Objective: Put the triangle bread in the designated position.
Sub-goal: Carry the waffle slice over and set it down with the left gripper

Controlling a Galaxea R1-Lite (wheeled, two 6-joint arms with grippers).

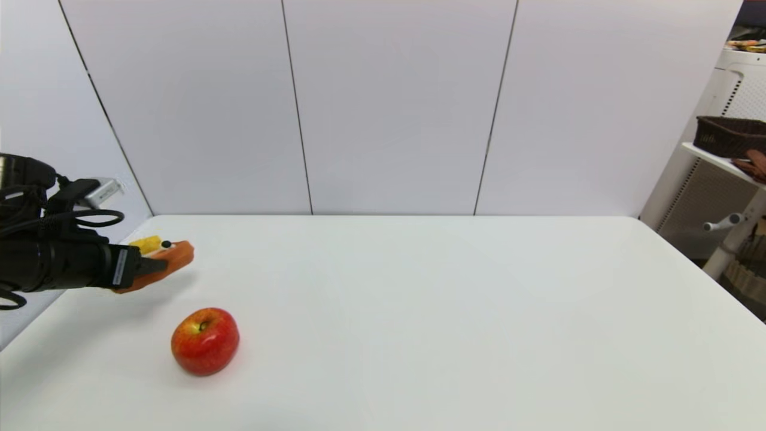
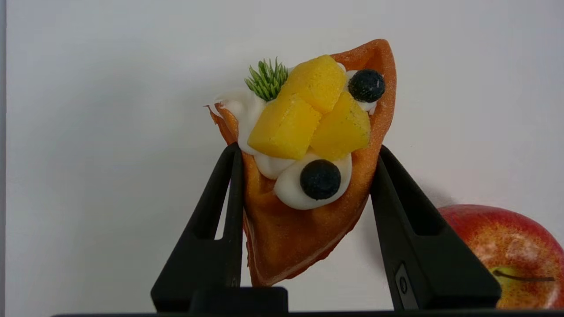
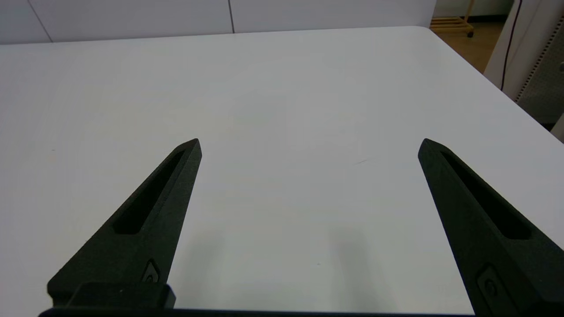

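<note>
The triangle bread (image 1: 179, 256) (image 2: 299, 233) is in the air above the white table behind the apple, so my left gripper should keep holding the bread for now. It should first lower the bread about 5 cm and move about 5 cm back toward my base, then let go.
The triangle bread (image 1: 179, 256), an orange-brown wedge with white cream, yellow chunks, black berries and a green sprig, is at the table's far left. My left gripper (image 1: 154, 265) is shut on it, reaching in from the left edge. In the left wrist view the two black fingers (image 2: 220, 211) press on both sides of the bread (image 2: 299, 233), its open top pointing away from the wrist. My right gripper (image 3: 308, 143) shows only in the right wrist view, open over bare table with nothing between its fingers.
A red-yellow apple (image 1: 205, 341) stands on the white table (image 1: 449, 311) in front of the held bread; it also shows beside one finger as the apple (image 2: 506, 255). A white shelf with a dark basket (image 1: 730, 136) stands off the table's right side.
</note>
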